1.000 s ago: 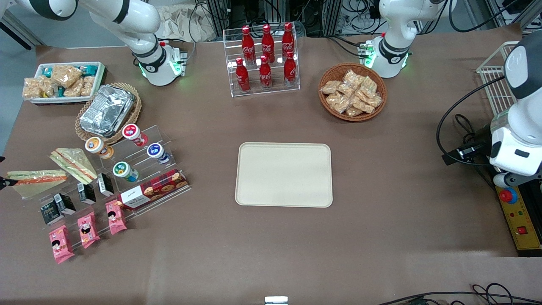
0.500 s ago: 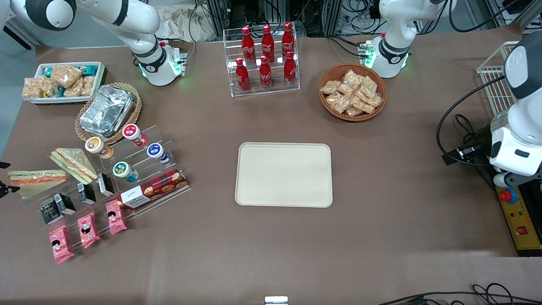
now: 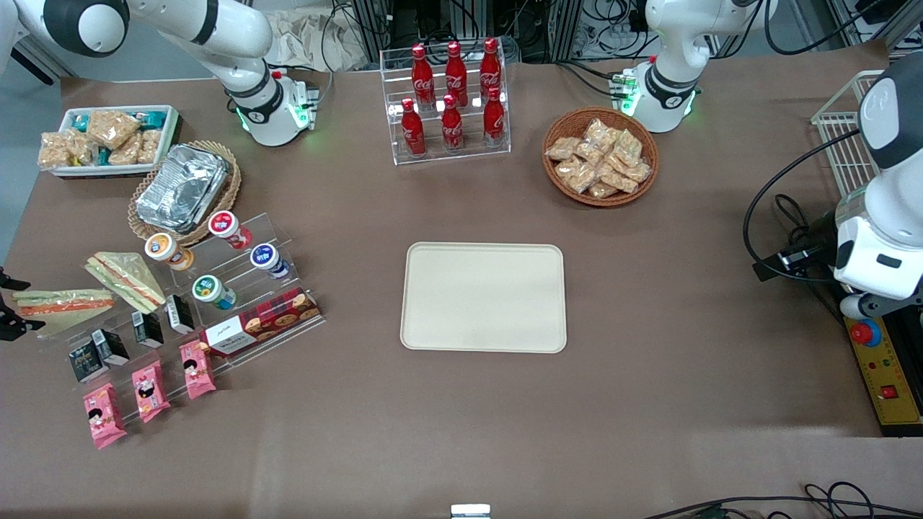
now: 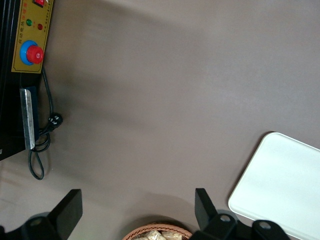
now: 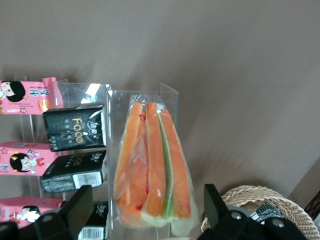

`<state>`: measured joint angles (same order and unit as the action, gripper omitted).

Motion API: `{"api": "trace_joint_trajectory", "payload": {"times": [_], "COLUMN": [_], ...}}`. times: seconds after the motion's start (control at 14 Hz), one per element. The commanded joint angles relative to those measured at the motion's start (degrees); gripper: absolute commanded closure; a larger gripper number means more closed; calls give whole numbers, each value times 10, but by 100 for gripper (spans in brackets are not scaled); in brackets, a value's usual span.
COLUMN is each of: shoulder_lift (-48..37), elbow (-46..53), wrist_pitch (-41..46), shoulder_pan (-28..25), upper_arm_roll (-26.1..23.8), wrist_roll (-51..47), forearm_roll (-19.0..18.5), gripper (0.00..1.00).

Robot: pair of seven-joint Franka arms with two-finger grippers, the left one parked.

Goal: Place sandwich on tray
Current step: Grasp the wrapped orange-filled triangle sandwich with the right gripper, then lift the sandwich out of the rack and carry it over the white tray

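I should next grab the wrapped sandwich with my gripper by its wide end (image 3: 36,310), so I can place it on the tray (image 3: 483,297).
The sandwich (image 3: 63,303), a clear-wrapped wedge with a broad orange-red band and a green layer, lies on a clear acrylic stand at the working arm's end of the table. In the right wrist view the sandwich (image 5: 152,170) fills the middle. My gripper (image 3: 9,305) is at the table's edge, open, with one finger on each side of the sandwich's wide end and not touching it (image 5: 147,200). The cream-beige tray (image 3: 483,297) lies empty at mid-table, well apart; its corner shows in the left wrist view (image 4: 285,190).
A similar wedge with a thin pinkish line (image 3: 124,278) lies beside the sandwich. Black cartons (image 5: 75,132) and pink packets (image 5: 22,97) stand close by on the stand. Yogurt cups (image 3: 205,252), a cookie box (image 3: 259,322) and a basket of foil containers (image 3: 182,189) are nearby.
My gripper's fingers have come further into the front view and spread to either side of the sandwich's wide end. The sandwich and tray have stayed in place.
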<state>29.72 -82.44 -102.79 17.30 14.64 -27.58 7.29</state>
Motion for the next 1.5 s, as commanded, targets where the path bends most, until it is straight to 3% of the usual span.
{"api": "trace_joint_trajectory", "payload": {"times": [0.0, 0.07, 0.21, 0.43, 0.93, 1.43], "shoulder_lift": [4, 5, 5, 4, -40, -108], "elbow": [-3, -3, -3, -3, 16, 54], "wrist_pitch": [-14, -15, -15, -15, 7, 71], "shoulder_pan": [4, 4, 5, 9, 1, -83], "upper_arm_roll": [-2, -2, -2, -1, -8, -8], "wrist_roll": [-5, 2, 7, 54, 144, 155], "forearm_roll": [12, 12, 12, 11, 7, 9], "gripper": [9, 21, 32, 62, 64, 65]}}
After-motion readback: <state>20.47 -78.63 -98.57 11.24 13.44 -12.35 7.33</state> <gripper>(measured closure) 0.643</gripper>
